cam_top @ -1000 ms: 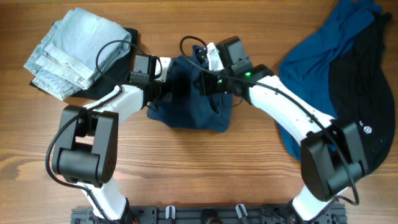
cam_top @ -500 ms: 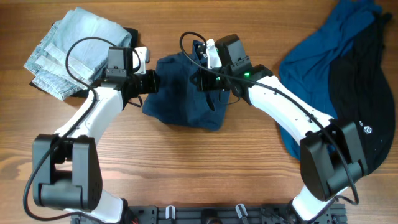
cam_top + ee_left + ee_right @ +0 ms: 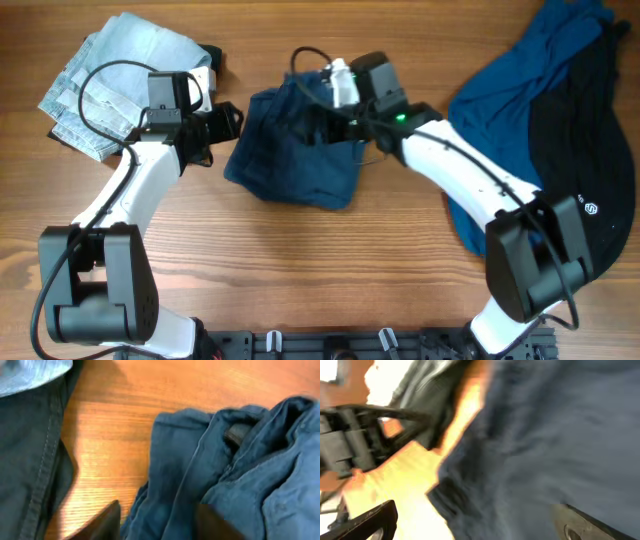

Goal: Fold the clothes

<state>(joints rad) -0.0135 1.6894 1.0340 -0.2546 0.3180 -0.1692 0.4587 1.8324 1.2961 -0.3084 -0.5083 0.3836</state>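
Observation:
I will next grab the navy-blue garment by its edge facing the jeans stack (image 3: pixel 243 148) (image 3: pixel 143 508) with my left gripper, to pull the garment over the stack.
The dark navy-blue garment (image 3: pixel 290 165) lies bunched on the table's middle. My left gripper (image 3: pixel 228 120) stands just off its left edge, jaws apart and holding nothing. In the left wrist view the navy cloth (image 3: pixel 210 475) fills the right side and runs down between the spread fingers of that gripper (image 3: pixel 157 527). My right gripper (image 3: pixel 318 128) hovers over the garment's upper part. Its wrist view shows it wide open (image 3: pixel 480 525) above the blurred navy cloth (image 3: pixel 545 435). A brighter blue shirt (image 3: pixel 500 95) and a black piece with a white logo (image 3: pixel 580 140) lie heaped at the right.
A stack of folded pale jeans (image 3: pixel 115 75) sits at the back left on a dark garment (image 3: pixel 25 460), close behind the left arm. Bare wood (image 3: pixel 300 270) stretches along the front. The left arm (image 3: pixel 350 445) shows in the right wrist view.
Both grippers have opened and let go of the navy garment. The left arm has drawn back to the left, off the cloth. The garment has settled flatter.

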